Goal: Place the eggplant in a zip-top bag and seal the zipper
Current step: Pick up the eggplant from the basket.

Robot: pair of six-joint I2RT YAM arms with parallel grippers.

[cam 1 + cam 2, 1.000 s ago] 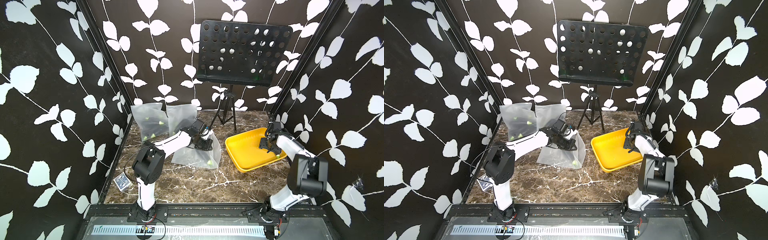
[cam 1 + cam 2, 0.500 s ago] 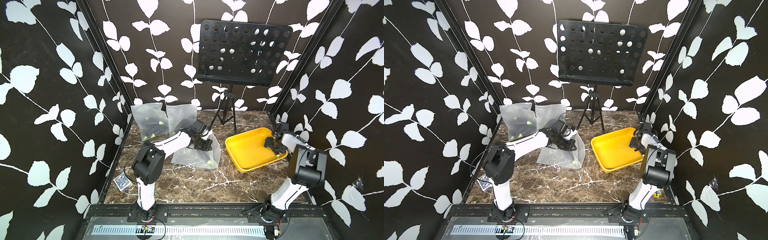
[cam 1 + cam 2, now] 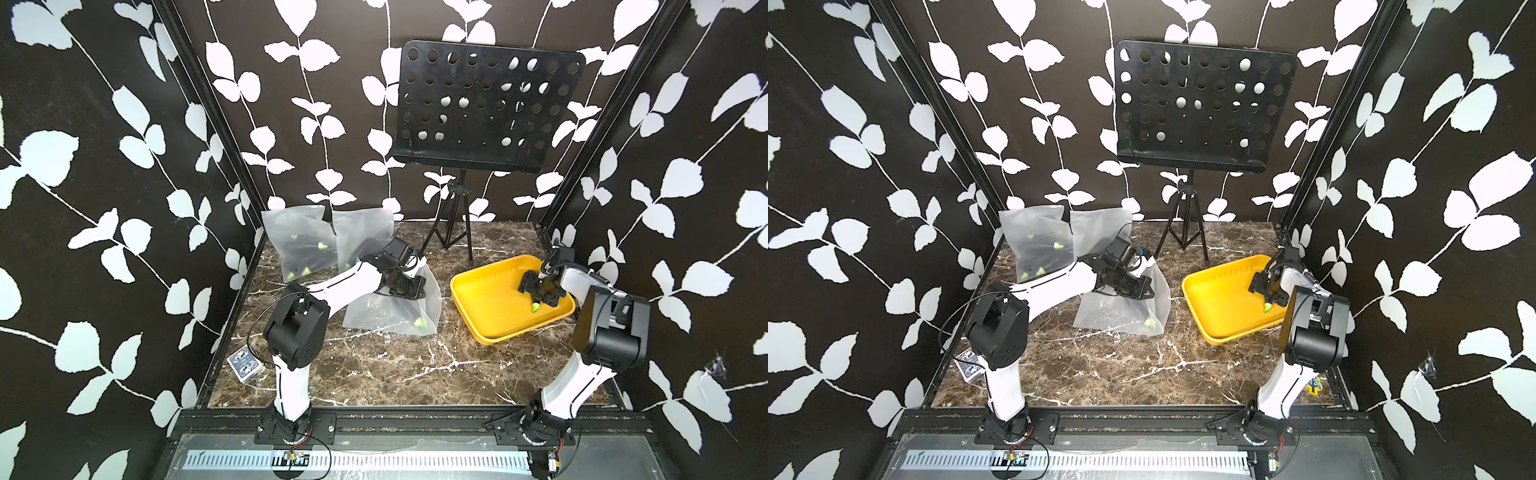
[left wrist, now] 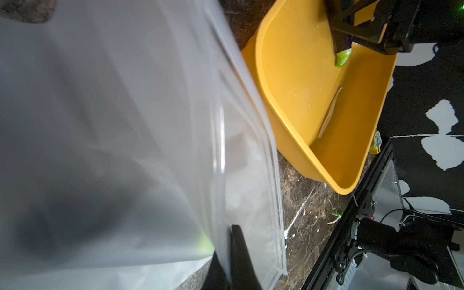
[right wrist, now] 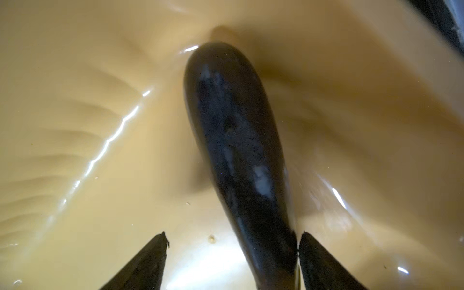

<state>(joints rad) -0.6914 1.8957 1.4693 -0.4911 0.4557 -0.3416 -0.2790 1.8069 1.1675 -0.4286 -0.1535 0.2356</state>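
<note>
The robot's right gripper should next take the eggplant [image 5: 233,125] across its body near the stem end, so the rounded end stays free to go into the bag.
A dark purple eggplant [image 5: 233,125] lies in the yellow tray [image 3: 490,299]; in both top views only its green cap [image 3: 536,308] [image 3: 1268,308] shows. My right gripper [image 5: 232,238] [image 3: 540,293] stands open astride the stem end. One finger touches the eggplant and the other is well clear of it. My left gripper [image 3: 409,286] [image 4: 232,232] is shut on the edge of a translucent zip-top bag [image 3: 395,311] [image 4: 125,125] near its zipper strip, holding that side up. A dark shape with a green tip [image 3: 419,322] lies inside this bag.
Two more bags [image 3: 299,245] with dark, green-tipped contents lean on the back left wall. A black music stand [image 3: 457,232] stands at the back centre. A card box [image 3: 245,365] lies at the front left. The tray [image 4: 288,62] sits just right of the held bag.
My right arm has shifted only slightly, its gripper still over the eggplant in the tray. The left arm and the bag have stayed put.
</note>
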